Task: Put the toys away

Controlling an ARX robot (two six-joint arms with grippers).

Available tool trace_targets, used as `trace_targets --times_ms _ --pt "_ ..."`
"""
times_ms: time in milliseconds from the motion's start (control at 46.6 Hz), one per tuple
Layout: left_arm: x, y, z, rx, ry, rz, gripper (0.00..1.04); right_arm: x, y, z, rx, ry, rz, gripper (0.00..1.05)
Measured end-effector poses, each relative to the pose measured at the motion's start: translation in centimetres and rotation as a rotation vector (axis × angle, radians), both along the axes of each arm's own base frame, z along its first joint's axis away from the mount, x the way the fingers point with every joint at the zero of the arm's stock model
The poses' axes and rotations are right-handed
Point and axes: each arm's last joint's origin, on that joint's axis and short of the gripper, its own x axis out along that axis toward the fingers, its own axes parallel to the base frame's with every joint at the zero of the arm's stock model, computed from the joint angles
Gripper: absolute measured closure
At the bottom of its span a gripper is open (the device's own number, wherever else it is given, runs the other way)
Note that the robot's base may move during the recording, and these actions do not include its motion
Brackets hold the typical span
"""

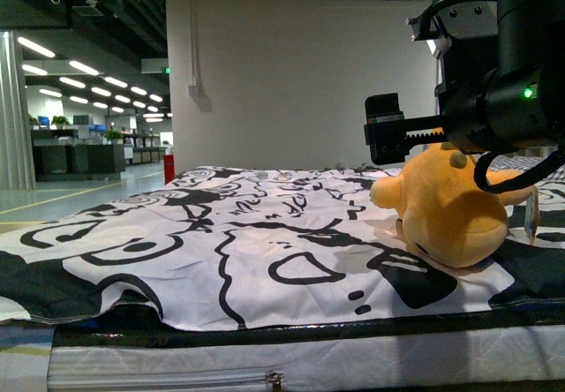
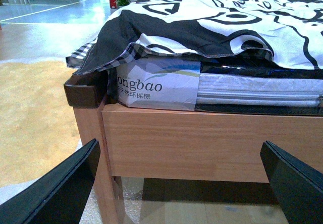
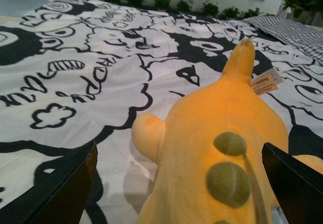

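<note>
My right gripper will next grab the orange-yellow plush toy by its spotted back (image 3: 228,171) to put it away.
An orange-yellow plush toy (image 1: 455,205) lies on the black-and-white patterned bedspread (image 1: 221,233) at the right of the bed. My right gripper (image 3: 179,193) hangs just above it, open, with the toy's body (image 3: 217,148) and its olive-brown spots between the spread fingers (image 3: 65,188). A paper tag (image 3: 265,82) hangs near the toy's pointed tip. In the front view the right arm (image 1: 494,101) covers the toy's upper part. My left gripper (image 2: 181,188) is open and holds nothing, low down in front of the wooden bed frame (image 2: 212,143).
The mattress (image 2: 252,90) sits on the wooden frame with a dark corner post (image 2: 86,90). A yellow rug (image 2: 35,118) lies on the floor beside the bed. A checked pillow (image 3: 292,32) lies at the far end of the bedspread. A white wall (image 1: 300,65) stands behind.
</note>
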Motion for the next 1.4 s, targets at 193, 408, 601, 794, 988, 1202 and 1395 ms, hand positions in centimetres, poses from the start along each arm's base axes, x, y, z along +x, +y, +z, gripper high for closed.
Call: trace_targets --times_ms 193,408,601,794,988,1202,1395 --pt "0.0 0.0 0.0 0.000 0.000 0.000 0.06 2.4 -1.8 -0.8 -0.014 0.034 -0.075 0.06" --pt "0.0 0.0 0.0 0.000 0.000 0.000 0.06 3.5 -3.4 -3.1 -0.009 0.086 -0.101 0.06" --pt "0.0 0.0 0.0 0.000 0.000 0.000 0.06 3.3 -2.7 -6.2 0.022 0.161 -0.056 0.06" --pt "0.0 0.0 0.0 0.000 0.000 0.000 0.06 3.0 -1.9 -7.1 0.027 0.166 -0.035 0.08" --pt "0.0 0.0 0.0 0.000 0.000 0.000 0.06 2.6 -1.4 -6.4 0.031 0.140 -0.024 0.35" --pt "0.0 0.0 0.0 0.000 0.000 0.000 0.06 1.1 -1.2 -3.2 0.081 0.073 0.052 0.67" --pt "0.0 0.0 0.0 0.000 0.000 0.000 0.06 -3.1 -2.2 3.6 0.141 -0.065 0.183 0.92"
